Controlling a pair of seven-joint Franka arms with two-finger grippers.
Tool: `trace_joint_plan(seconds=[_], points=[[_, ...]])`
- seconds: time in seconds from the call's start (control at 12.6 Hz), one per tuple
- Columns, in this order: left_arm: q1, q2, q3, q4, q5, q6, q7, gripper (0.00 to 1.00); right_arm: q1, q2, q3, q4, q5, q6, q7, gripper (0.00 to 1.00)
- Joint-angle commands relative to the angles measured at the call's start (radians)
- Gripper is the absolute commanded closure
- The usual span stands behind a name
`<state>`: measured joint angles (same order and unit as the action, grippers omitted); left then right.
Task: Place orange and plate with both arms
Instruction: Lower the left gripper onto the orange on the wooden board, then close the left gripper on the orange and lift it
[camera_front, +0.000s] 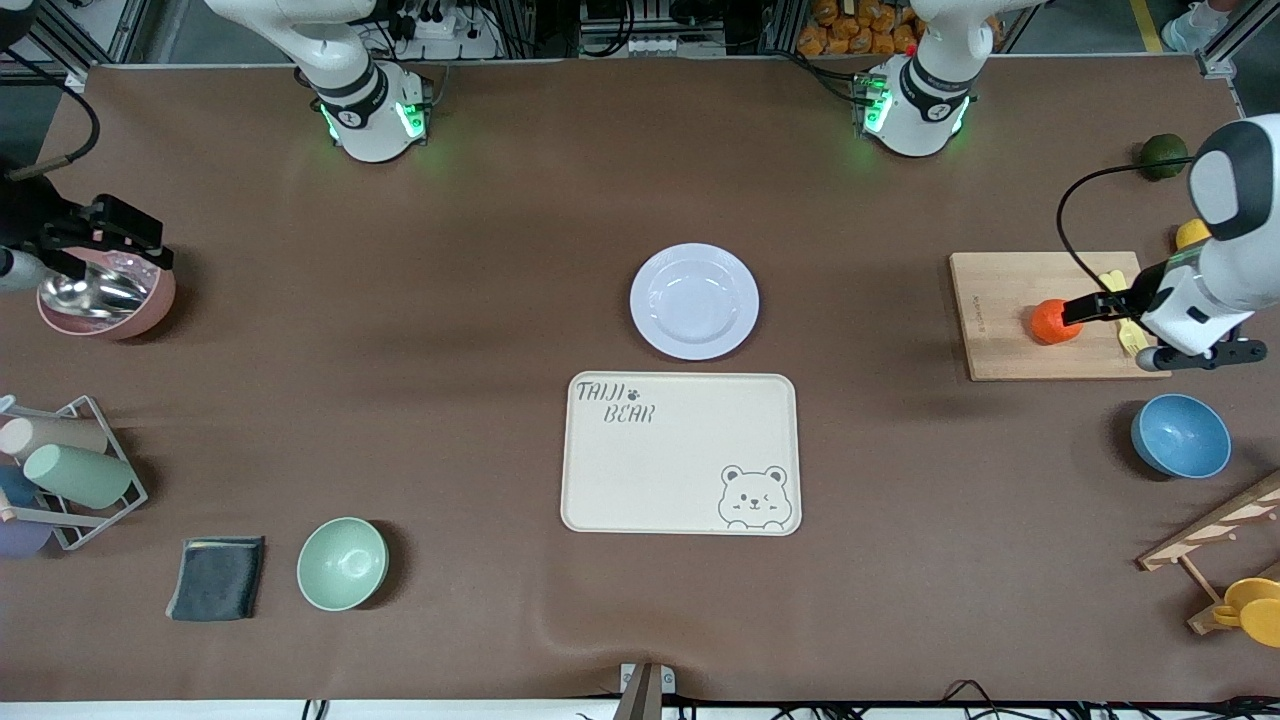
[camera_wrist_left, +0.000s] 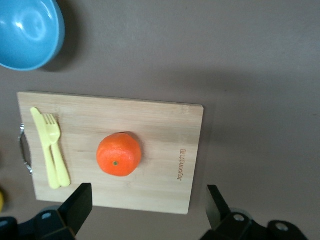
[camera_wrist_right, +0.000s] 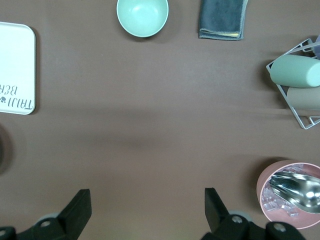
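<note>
The orange should be grabbed by its round middle (camera_front: 1052, 322) next with my left gripper, so that it can go on the pale plate (camera_front: 694, 300).
The orange (camera_front: 1052, 322) sits on a wooden cutting board (camera_front: 1010, 290) toward the left arm's end of the table. My left gripper (camera_front: 1080, 310) hovers over the board beside the orange, open and empty. In the left wrist view the orange (camera_wrist_left: 119, 154) lies on the board (camera_wrist_left: 165, 145), just ahead of the open gripper (camera_wrist_left: 148, 210). The pale plate (camera_front: 694, 300) rests empty at mid-table, just farther from the front camera than the cream bear tray (camera_front: 680, 452). My right gripper (camera_front: 140, 245) is open and empty over the table beside a pink bowl (camera_front: 105, 295); in its wrist view the gripper (camera_wrist_right: 147, 212) is over bare table.
A yellow fork and knife (camera_wrist_left: 51, 150) lie on the board. A blue bowl (camera_front: 1180, 435), a lemon (camera_front: 1192, 233) and a dark green fruit (camera_front: 1163, 155) are near it. A mint bowl (camera_front: 342, 563), grey cloth (camera_front: 217, 577) and cup rack (camera_front: 60, 480) lie at the right arm's end.
</note>
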<state>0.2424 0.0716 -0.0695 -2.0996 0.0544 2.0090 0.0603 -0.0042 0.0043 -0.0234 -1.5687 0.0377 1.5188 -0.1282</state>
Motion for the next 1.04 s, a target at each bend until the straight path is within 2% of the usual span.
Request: trace_joint_plan(seconds=[0.0,0.32,0.96], points=[[0.026,-0.066,-0.006,-0.158,0.015,0.127,0.016,0.0,0.001,0.002,0.002,-0.002,-0.004,-0.003,0.007,0.0],[0.06,-0.038,-0.006,-0.258,0.05,0.29,0.024,0.0,-0.007,0.006,0.0,-0.005,-0.002,-0.011,0.001,0.0],[0.144,0.114,-0.007,-0.26,0.137,0.424,0.024,0.0,-0.005,0.019,0.0,-0.005,0.024,-0.011,0.01,0.0]])
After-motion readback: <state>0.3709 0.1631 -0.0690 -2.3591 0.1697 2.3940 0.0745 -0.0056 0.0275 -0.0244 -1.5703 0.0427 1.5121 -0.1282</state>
